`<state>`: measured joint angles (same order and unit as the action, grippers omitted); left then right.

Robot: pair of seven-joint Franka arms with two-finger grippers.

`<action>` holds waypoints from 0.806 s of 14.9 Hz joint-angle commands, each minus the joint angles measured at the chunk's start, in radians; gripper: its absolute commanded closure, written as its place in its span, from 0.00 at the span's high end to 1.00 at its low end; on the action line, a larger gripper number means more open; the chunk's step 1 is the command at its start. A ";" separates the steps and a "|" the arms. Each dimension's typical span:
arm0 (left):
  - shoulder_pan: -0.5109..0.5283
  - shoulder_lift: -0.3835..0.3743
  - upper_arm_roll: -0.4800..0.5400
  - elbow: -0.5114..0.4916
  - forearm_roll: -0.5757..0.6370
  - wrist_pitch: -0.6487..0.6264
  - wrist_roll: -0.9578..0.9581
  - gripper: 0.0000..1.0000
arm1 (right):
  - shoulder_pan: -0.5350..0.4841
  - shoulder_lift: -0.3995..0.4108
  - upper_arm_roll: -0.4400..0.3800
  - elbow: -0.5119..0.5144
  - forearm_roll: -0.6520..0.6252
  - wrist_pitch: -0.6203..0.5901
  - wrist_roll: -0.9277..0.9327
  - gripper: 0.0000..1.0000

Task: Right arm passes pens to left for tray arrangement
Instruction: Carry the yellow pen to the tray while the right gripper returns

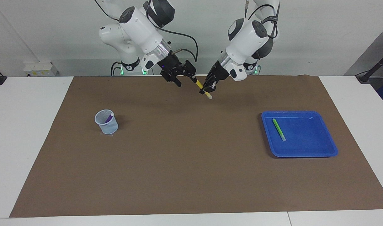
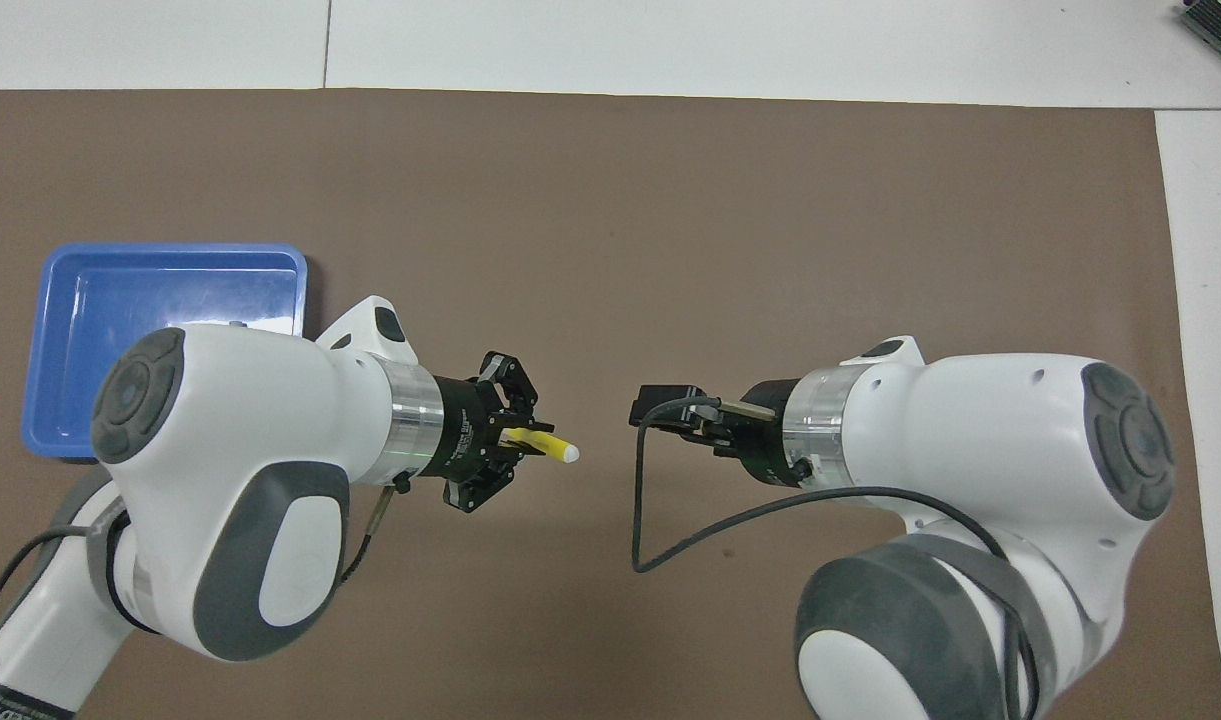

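The right gripper will next grab the purple pen (image 1: pixel 109 118) by its upper end, because the translucent cup surrounds the lower part of the pen.
My left gripper (image 1: pixel 207 89) is shut on the yellow pen (image 1: pixel 199 84) and holds it tilted, pale tip down, over the middle part of the mat. In the overhead view the yellow pen (image 2: pixel 545 445) sticks out of the left gripper (image 2: pixel 515 440). My right gripper (image 1: pixel 185 78) is open a little way from the pen's upper end. In the overhead view the right gripper (image 2: pixel 660 412) is apart from the pen. The green pen (image 1: pixel 278 129) lies in the blue tray (image 1: pixel 304 155). The purple pen (image 1: pixel 109 118) stands in a translucent cup (image 1: pixel 106 125).
The blue tray (image 2: pixel 170 290) lies toward the left arm's end of the brown mat (image 1: pixel 191 163), the cup toward the right arm's end. In the overhead view the arms hide the green pen and the cup. A black cable (image 2: pixel 640 520) loops from the right wrist.
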<state>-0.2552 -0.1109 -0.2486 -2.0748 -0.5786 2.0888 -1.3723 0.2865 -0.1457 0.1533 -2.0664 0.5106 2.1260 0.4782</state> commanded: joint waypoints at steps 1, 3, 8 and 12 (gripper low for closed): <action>0.065 -0.032 0.000 0.004 0.102 -0.120 0.183 0.00 | -0.058 -0.035 0.005 -0.015 -0.116 -0.131 -0.125 1.00; 0.121 -0.030 0.000 0.025 0.195 -0.192 0.345 0.00 | -0.104 -0.054 0.005 -0.023 -0.199 -0.234 -0.260 1.00; 0.313 -0.026 0.000 0.055 0.360 -0.297 0.850 0.00 | -0.248 -0.072 0.005 -0.035 -0.349 -0.385 -0.571 1.00; 0.437 -0.021 0.000 0.050 0.517 -0.297 1.191 0.00 | -0.306 -0.086 0.005 -0.073 -0.454 -0.367 -0.948 1.00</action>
<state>0.1381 -0.1278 -0.2358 -2.0271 -0.1329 1.8077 -0.3104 0.0019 -0.1913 0.1459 -2.0935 0.1048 1.7445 -0.3269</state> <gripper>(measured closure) 0.819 0.000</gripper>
